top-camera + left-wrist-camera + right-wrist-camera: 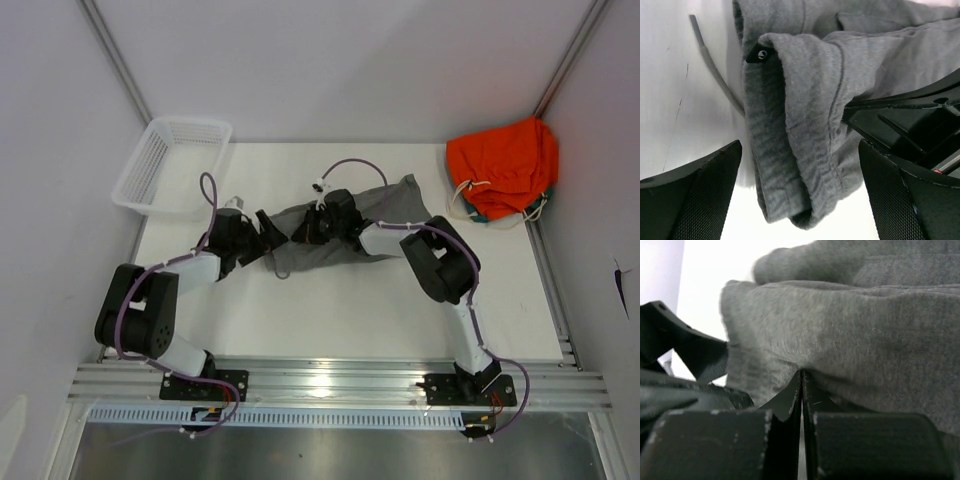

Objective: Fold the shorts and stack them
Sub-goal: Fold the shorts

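Observation:
I will fold that end of the shorts over the rest, so I will next use my left gripper to grab the grey shorts' folded waistband below the dark tag.
The grey shorts lie crumpled in the middle of the table. In the left wrist view their folded waistband sits between my open fingers, with a small dark tag near the top and a grey drawstring trailing left. My left gripper is open and straddles the shorts' left end. My right gripper is shut, its tips pinching a pucker of the grey fabric. Its black body also shows in the left wrist view, close to my left gripper.
A bright orange garment with a white drawstring lies at the back right corner. A white mesh basket stands at the back left. The white table runs to a metal rail at its near edge.

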Robot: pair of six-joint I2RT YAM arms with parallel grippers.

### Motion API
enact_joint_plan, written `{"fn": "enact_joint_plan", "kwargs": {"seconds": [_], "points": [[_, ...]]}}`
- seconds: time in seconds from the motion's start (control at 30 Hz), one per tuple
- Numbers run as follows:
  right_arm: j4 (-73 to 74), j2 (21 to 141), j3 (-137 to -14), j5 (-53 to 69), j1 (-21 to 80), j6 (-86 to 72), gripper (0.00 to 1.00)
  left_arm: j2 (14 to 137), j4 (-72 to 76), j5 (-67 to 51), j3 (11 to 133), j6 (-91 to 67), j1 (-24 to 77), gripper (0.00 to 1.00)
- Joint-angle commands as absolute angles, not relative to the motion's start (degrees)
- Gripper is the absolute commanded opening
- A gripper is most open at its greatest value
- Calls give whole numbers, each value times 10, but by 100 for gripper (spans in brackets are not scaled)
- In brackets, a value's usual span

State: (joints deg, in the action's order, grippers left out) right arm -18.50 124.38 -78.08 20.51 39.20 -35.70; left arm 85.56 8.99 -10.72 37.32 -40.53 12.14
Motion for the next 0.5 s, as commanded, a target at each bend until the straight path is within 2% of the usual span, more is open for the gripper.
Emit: {"fn": "enact_joint_plan", "kwargs": {"seconds": [0.0, 0.2, 0.47], "points": [[-161, 1266, -831, 177, 403, -350, 0, 888, 126, -124, 390, -407, 117, 99], [-60, 1290, -865, 84, 407, -341, 0, 889, 124, -102, 388, -418, 121, 99], [-40, 1316, -875, 93, 403, -348, 0, 927, 121, -99, 415, -423, 130, 99]]}}
